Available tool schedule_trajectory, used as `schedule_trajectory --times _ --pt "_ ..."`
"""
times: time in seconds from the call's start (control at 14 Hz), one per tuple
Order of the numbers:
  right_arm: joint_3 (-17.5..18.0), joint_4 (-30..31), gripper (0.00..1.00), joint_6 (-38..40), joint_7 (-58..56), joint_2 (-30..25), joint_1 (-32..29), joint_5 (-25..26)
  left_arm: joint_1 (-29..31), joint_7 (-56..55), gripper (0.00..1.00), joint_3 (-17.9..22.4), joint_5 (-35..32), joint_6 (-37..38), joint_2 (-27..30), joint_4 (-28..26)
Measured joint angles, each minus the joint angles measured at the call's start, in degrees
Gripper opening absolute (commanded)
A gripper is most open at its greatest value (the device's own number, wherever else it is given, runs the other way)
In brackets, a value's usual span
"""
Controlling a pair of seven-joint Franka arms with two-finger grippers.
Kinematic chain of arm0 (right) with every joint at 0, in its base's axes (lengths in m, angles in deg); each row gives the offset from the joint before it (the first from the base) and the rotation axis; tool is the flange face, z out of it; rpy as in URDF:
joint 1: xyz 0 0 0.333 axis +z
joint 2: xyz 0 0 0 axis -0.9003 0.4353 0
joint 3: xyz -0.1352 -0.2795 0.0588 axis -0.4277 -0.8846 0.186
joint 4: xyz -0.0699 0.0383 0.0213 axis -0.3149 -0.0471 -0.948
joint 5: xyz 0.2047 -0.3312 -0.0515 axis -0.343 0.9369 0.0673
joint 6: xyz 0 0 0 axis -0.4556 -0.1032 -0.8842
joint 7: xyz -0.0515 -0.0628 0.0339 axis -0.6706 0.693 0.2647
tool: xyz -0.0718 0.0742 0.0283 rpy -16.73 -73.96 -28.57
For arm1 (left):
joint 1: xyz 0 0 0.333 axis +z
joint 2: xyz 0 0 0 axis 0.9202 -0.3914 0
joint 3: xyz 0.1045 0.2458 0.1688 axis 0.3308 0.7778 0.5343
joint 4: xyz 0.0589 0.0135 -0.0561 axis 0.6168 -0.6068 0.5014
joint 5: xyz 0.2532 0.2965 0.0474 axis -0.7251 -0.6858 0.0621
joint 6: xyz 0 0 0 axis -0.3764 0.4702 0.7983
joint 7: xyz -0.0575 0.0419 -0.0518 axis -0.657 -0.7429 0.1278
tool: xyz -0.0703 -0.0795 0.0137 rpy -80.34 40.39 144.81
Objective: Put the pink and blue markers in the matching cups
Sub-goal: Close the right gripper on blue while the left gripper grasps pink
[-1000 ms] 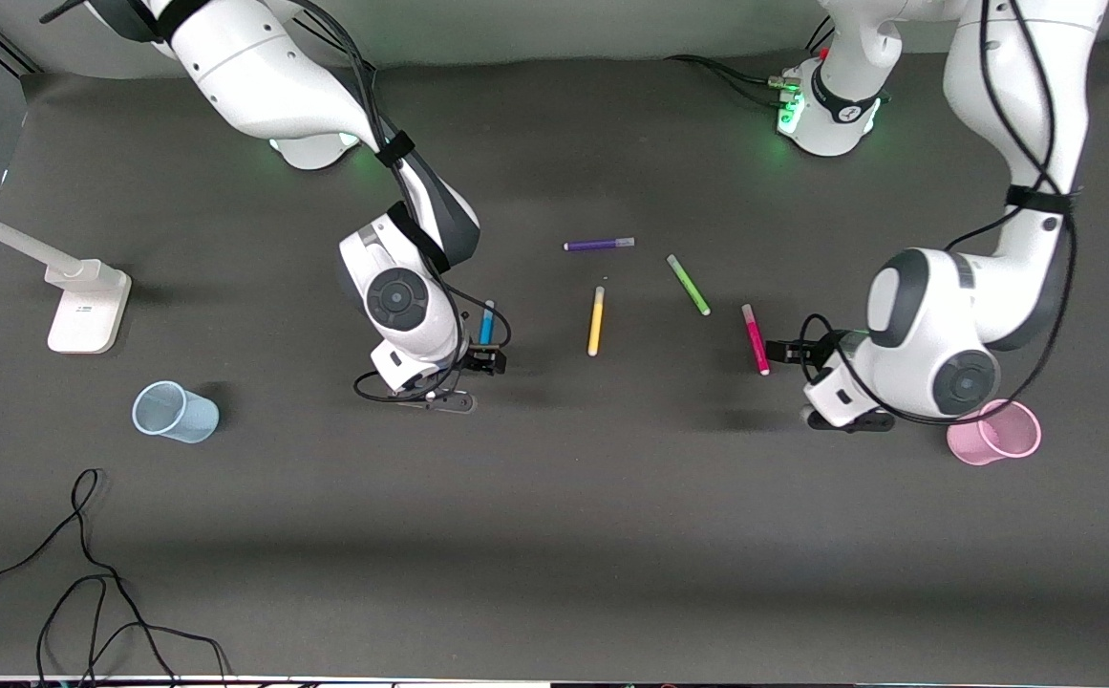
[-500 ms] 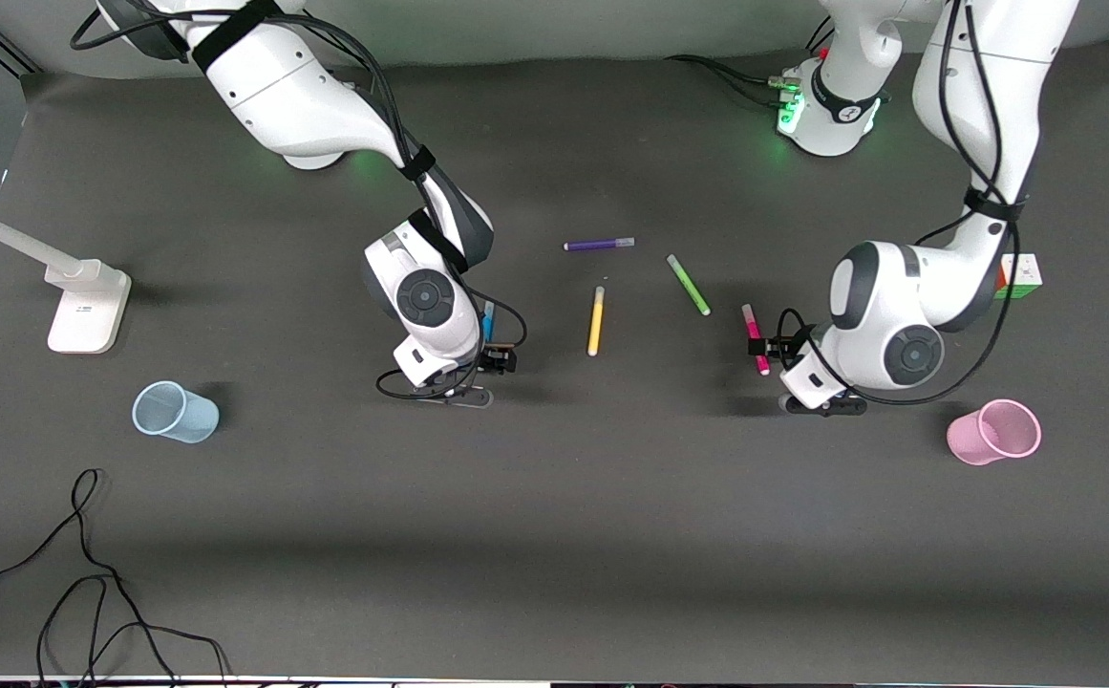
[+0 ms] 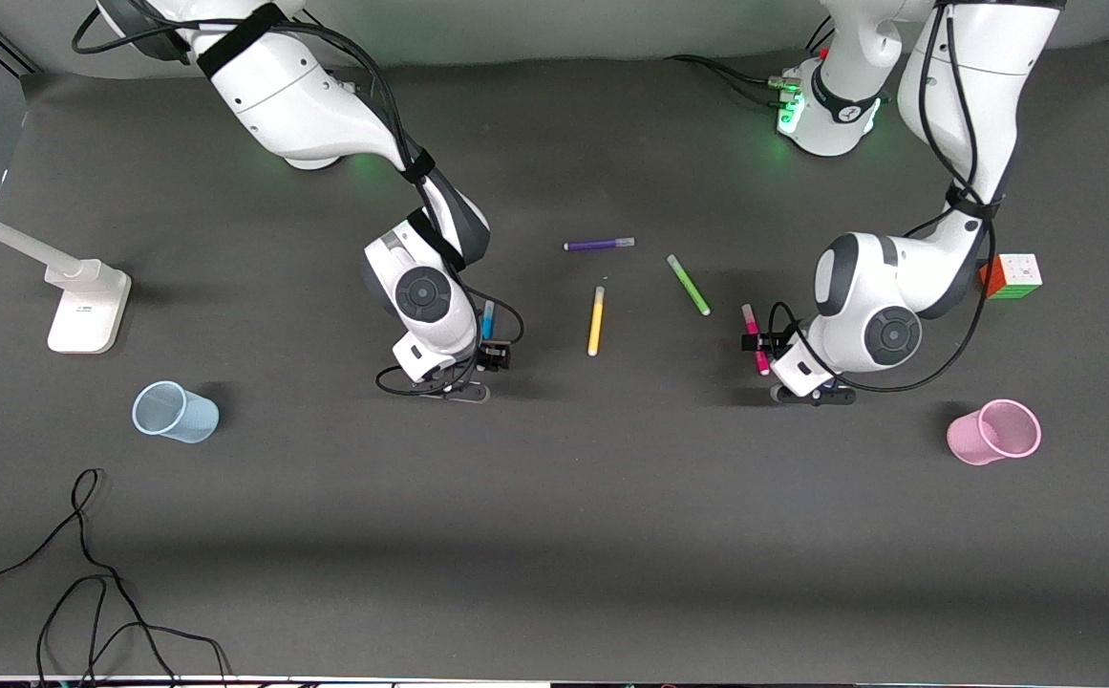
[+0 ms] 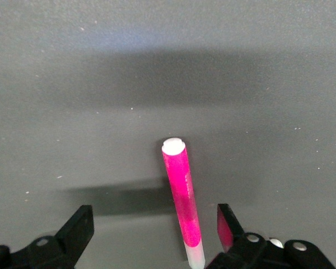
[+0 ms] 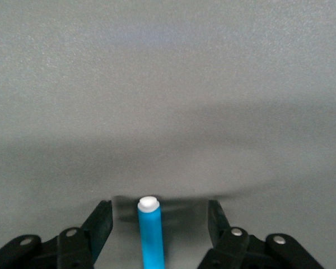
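Next, my left gripper should pick up the pink marker by its body near the marker's translucent end [image 3: 754, 334] to place it in the pink cup.
The blue marker [image 3: 487, 320] lies on the dark mat, and my right gripper [image 3: 493, 356] is low over its end nearer the camera. In the right wrist view the gripper [image 5: 159, 218] is open, a finger on each side of the blue marker [image 5: 150, 235]. The pink marker [image 3: 753, 330] lies toward the left arm's end, with my left gripper [image 3: 757, 346] low over it. In the left wrist view that gripper [image 4: 155, 224] is open, and the pink marker [image 4: 182, 196] lies close to one finger [image 4: 227, 224]. The pale blue cup [image 3: 175, 412] and the pink cup [image 3: 993, 432] stand upright near opposite ends.
A purple pen [image 3: 599, 245], a yellow pen [image 3: 596, 321] and a green pen [image 3: 688, 284] lie between the two markers. A colour cube [image 3: 1011, 275] sits near the left arm. A white stand [image 3: 86, 306] and loose cables [image 3: 86, 592] are at the right arm's end.
My left gripper moved from beside the pink cup to the pink marker, uncovering the cube. My right gripper shifted slightly along the blue marker. Both stay open.
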Motion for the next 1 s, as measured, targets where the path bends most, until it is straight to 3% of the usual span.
schedule_trajectory --times 0.21,0.57,0.64,0.71,0.79,1.0 --pt "0.0 0.11 0.29 -0.56 0.0 -0.01 0.0 0.0 -1.96 -3.36 0.98 -0.04 0.0 -2.26 0.0 -0.54" --pt "-0.03 0.09 0.13 -0.56 0.0 -0.04 0.0 0.0 -4.14 -5.47 0.96 0.05 0.0 -5.3 -0.14 -1.98" --pt "-0.04 0.06 0.1 -0.56 0.01 -0.06 0.0 0.01 -4.14 -5.47 0.9 0.16 -0.02 -5.92 -0.15 -2.38" --pt "-0.05 -0.02 0.04 -0.58 0.01 -0.11 0.0 0.01 -4.14 -5.47 0.79 0.21 -0.06 -6.39 -0.17 -2.68" --pt "-0.1 -0.14 0.0 -0.59 0.01 -0.35 -0.01 0.01 -4.14 -5.46 0.56 0.24 -0.2 -6.53 -0.18 -2.85" --pt "-0.4 -1.02 0.0 1.76 0.01 -2.26 -0.11 0.01 -4.13 -5.46 0.03 0.36 -0.99 -6.64 -0.07 -2.91"
